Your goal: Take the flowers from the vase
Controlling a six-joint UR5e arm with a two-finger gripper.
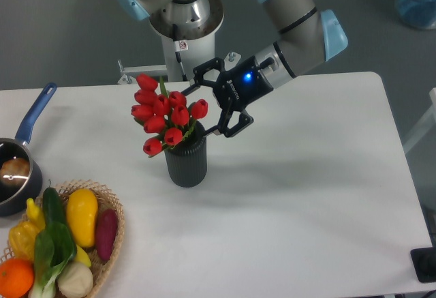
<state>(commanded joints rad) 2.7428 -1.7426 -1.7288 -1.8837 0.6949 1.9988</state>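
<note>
My gripper reaches the flowers (pixel 162 112) next and grips their green stems below the blooms, so that the flowers come free of the dark vase (pixel 187 162).
The flowers (pixel 162 112), a bunch of red tulips with green leaves, stand in the dark ribbed vase (pixel 187 162) near the middle of the table and lean to the left. My gripper (pixel 206 107) reaches in from the right at the height of the blooms and is open. One finger lies above the rightmost tulip and the other below it, near the vase's mouth. Whether the fingers touch the bunch I cannot tell. The stems are hidden inside the vase.
A dark saucepan with a blue handle (pixel 20 160) sits at the left edge. A wicker basket (pixel 112 243) of vegetables and fruit stands at the front left corner. The robot's base (pixel 178 18) rises behind the vase.
</note>
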